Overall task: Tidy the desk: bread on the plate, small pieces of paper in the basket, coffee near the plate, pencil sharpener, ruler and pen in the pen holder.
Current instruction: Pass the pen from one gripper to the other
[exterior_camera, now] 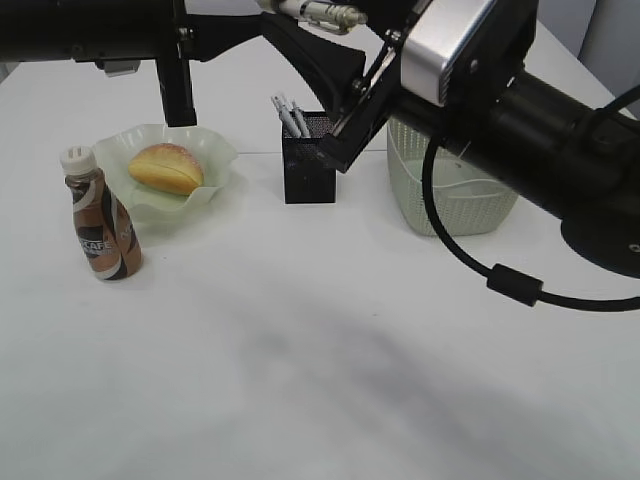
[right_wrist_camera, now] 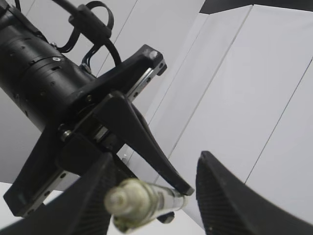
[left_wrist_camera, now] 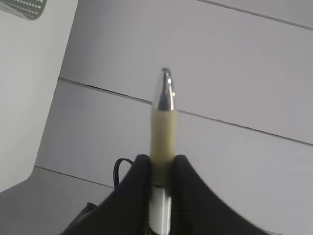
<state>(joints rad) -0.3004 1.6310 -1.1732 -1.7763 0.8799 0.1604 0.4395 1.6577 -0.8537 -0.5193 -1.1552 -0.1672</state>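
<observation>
I need to grab the cream pen by its loose end (exterior_camera: 343,16) with my right gripper next, as that end sticks out from my left gripper's fingers toward my right gripper.
My left gripper (left_wrist_camera: 161,166) is shut on a cream and silver pen (left_wrist_camera: 162,122) and holds it in the air at the top of the exterior view (exterior_camera: 325,13), above the black mesh pen holder (exterior_camera: 310,172). My right gripper (right_wrist_camera: 156,196) is open, and its jaws sit on either side of the pen's end (right_wrist_camera: 142,200) without closing on it. The bread (exterior_camera: 165,167) lies on the pale green plate (exterior_camera: 215,150). The coffee bottle (exterior_camera: 100,220) stands upright beside the plate. The ruler, pencil sharpener and paper pieces are not in view.
Two white pens (exterior_camera: 290,115) stand in the pen holder. A pale green woven basket (exterior_camera: 450,205) stands to its right, partly behind the right arm. A black cable (exterior_camera: 500,275) hangs from that arm over the white table.
</observation>
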